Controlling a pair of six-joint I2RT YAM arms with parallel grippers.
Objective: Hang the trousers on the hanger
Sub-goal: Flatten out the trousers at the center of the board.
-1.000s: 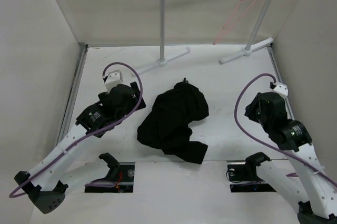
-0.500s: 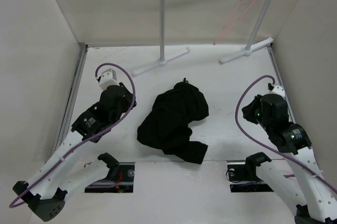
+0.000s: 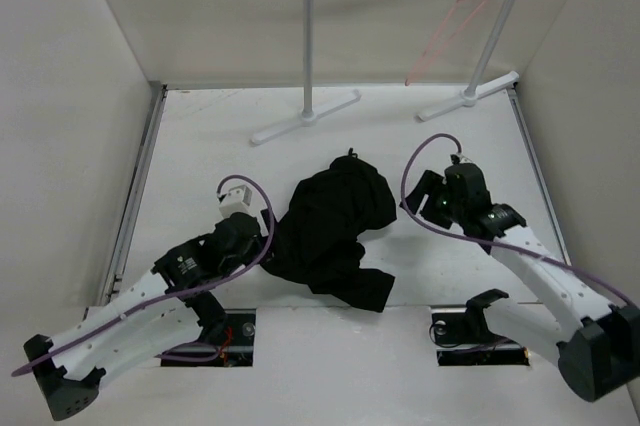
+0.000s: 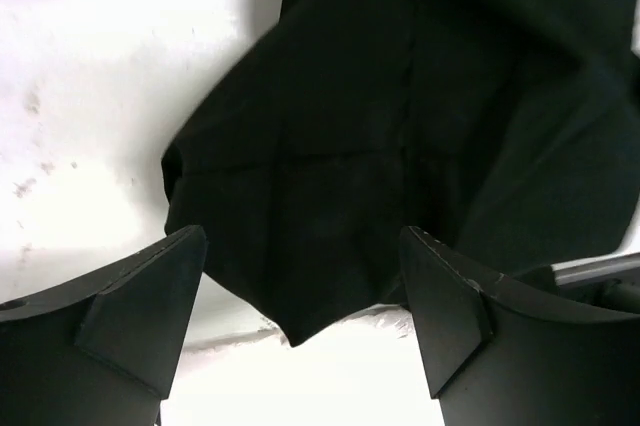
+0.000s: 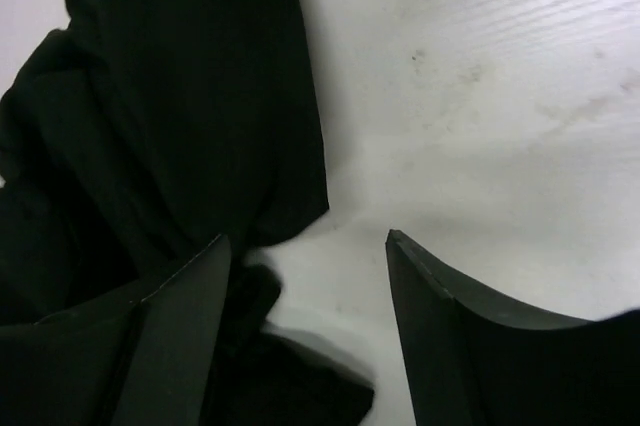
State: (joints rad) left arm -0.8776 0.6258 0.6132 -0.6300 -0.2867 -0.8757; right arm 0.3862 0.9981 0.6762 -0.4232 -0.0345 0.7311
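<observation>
My right gripper next needs to grab the trousers [image 3: 330, 231] by their edge opposite my left gripper, spreading them for the hanger.
The black trousers [image 3: 330, 231] lie crumpled in a heap on the white table in the middle. The thin pink-red hanger [image 3: 450, 26] hangs by its hook from the right end of the rail at the back. My left gripper [image 3: 262, 236] is open at the left edge of the heap; in the left wrist view the trousers [image 4: 400, 126] fill the space ahead of the gripper [image 4: 300, 286]. My right gripper [image 3: 415, 196] is open just right of the heap; in the right wrist view the gripper [image 5: 305, 291] is beside the trousers' edge [image 5: 200, 116].
The white-and-silver rail stand [image 3: 309, 46] stands at the back, its feet [image 3: 300, 118] on the table. White walls enclose the table on the left, right and back. Two dark cut-outs [image 3: 220, 331] sit at the near edge by the arm bases.
Both arms have swung inward and down toward the trousers. The left gripper came from the left side to the heap's left edge; the right gripper came to its right edge.
</observation>
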